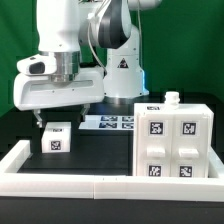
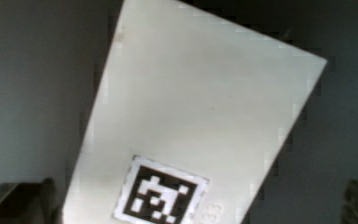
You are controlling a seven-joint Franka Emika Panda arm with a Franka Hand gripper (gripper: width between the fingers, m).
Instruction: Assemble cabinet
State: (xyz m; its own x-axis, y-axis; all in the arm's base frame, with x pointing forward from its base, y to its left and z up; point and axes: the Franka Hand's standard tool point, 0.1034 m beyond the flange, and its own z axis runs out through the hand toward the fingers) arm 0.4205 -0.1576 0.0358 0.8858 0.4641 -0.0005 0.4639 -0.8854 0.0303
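Note:
I will fit the white part onto the cabinet's box body (image 1: 170,140) next, so I will grab the part by its long side edges with my gripper.
A white cabinet part (image 1: 55,138) with a square tag lies on the black table at the exterior view's left. In the wrist view it is a long flat white piece (image 2: 194,110) with its tag (image 2: 163,190) at the near end. My gripper (image 1: 50,122) hangs just above it, open. In the wrist view the gripper (image 2: 179,205) has one dark finger (image 2: 16,205) on each side of the part, apart from it. The cabinet's box body (image 1: 170,140), white with several tags on its front, stands at the exterior view's right.
The marker board (image 1: 108,122) lies flat at the back, beside the arm's base. A long low white border rail (image 1: 100,185) runs along the front and up the left side (image 1: 12,160). A small white knob (image 1: 172,97) sticks up from the box body.

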